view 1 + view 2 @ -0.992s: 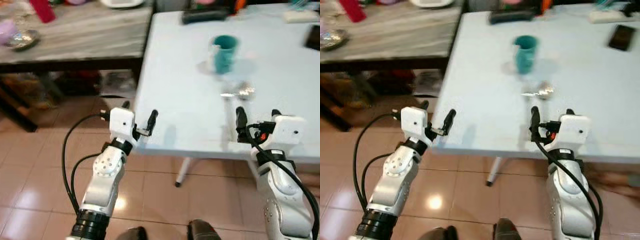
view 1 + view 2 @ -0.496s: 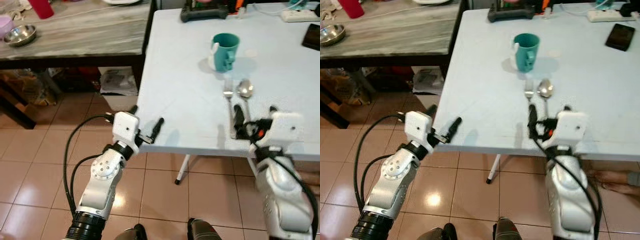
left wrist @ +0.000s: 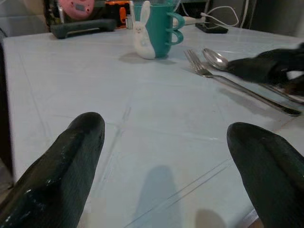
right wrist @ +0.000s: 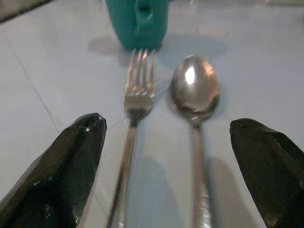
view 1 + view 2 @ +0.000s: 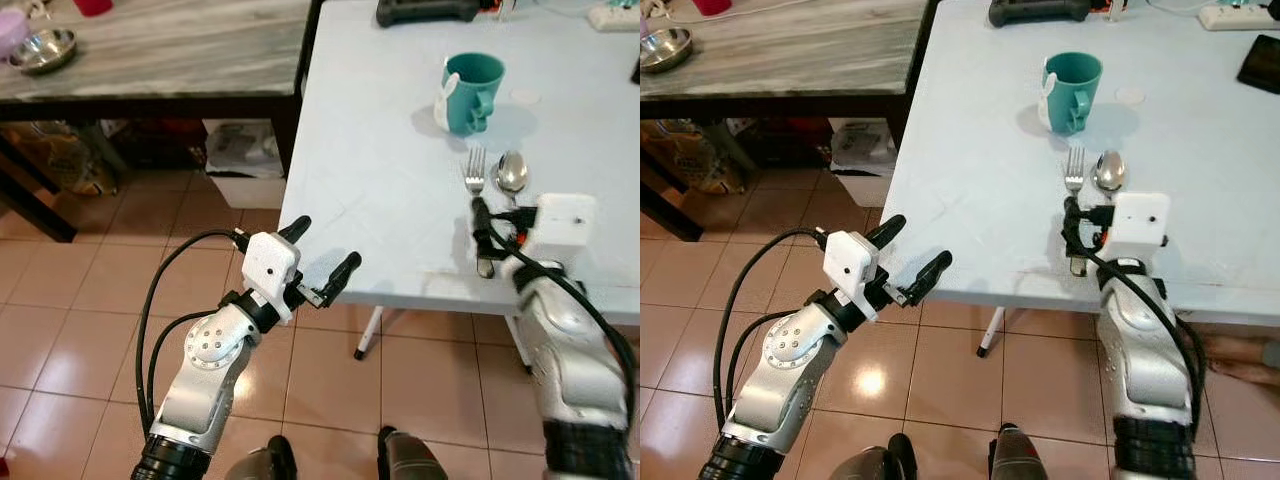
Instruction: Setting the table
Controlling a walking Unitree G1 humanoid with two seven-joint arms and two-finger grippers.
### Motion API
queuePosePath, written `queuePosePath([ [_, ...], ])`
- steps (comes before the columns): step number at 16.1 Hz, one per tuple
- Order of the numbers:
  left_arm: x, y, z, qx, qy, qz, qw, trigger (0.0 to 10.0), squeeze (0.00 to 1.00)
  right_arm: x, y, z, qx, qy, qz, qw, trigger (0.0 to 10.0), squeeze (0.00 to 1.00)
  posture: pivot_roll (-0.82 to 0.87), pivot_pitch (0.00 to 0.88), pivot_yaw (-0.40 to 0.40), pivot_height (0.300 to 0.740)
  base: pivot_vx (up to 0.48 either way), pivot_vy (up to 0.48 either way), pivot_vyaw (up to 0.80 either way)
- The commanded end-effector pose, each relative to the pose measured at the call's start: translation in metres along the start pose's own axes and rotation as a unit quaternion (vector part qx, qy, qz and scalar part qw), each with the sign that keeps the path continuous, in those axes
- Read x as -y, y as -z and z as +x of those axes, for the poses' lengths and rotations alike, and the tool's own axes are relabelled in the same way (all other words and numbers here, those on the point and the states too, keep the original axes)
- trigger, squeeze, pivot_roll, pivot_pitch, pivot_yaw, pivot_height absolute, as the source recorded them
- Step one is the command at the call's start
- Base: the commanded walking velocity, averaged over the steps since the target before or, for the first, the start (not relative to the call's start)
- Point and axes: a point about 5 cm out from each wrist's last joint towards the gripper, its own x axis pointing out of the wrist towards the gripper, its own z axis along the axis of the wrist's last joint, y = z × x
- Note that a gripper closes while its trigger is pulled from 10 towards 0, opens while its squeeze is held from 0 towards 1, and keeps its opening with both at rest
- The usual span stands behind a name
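My right gripper grabs the fork by its slim handle just below the fork's neck (image 4: 128, 153) next, since the fork's pointed teeth lie toward the mug.
A teal mug (image 5: 472, 92) with a white rabbit figure stands on the light blue table (image 5: 380, 180). Just nearer than the mug, a fork (image 5: 476, 172) and a spoon (image 5: 511, 172) lie side by side, handles toward me. My right gripper (image 4: 165, 122) hovers low over those handles, open, one finger (image 5: 481, 225) left of the fork and the other outside the spoon. Nothing is gripped. My left gripper (image 5: 325, 244) is open and holds nothing, at the table's front left edge, pointing across the tabletop toward the mug.
A wooden side table (image 5: 170, 50) stands to the left with a steel bowl (image 5: 42, 50) on it. A black device (image 5: 425, 10), a power strip (image 5: 610, 15) and a phone (image 5: 1260, 62) lie at the table's far side. Tiled floor and a table leg (image 5: 368, 330) are below.
The camera has come closer to the table. My right gripper has moved forward over the fork and spoon handles. My left gripper has moved toward the table edge. The cutlery and mug have not moved.
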Motion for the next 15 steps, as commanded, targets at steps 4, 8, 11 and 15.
queuePosePath([
  [4,0.003,0.000,-0.004,-0.007,0.012,-0.005,1.000,10.0,0.00,-0.012,-0.002,0.017,-0.021,-0.018,-0.001,1.000,10.0,0.00,-0.30,0.286,0.097,0.740,0.000,0.000,0.00],
  [8,0.006,-0.002,-0.002,0.002,0.025,-0.011,1.000,10.0,0.00,-0.023,0.006,0.020,-0.049,-0.042,0.017,0.998,8.8,0.00,-0.31,0.287,0.092,0.740,0.000,0.000,0.00],
  [11,0.007,-0.003,-0.001,0.003,0.026,-0.011,1.000,10.0,0.00,-0.026,0.010,0.020,-0.055,-0.050,0.019,0.997,0.0,0.00,-0.31,0.287,0.089,0.740,0.000,0.000,0.00],
  [15,0.007,-0.002,-0.001,0.001,0.023,-0.012,1.000,10.0,0.00,-0.026,0.008,0.021,-0.066,-0.055,0.007,0.996,2.9,0.00,-0.31,0.284,0.085,0.740,0.000,0.000,0.00],
])
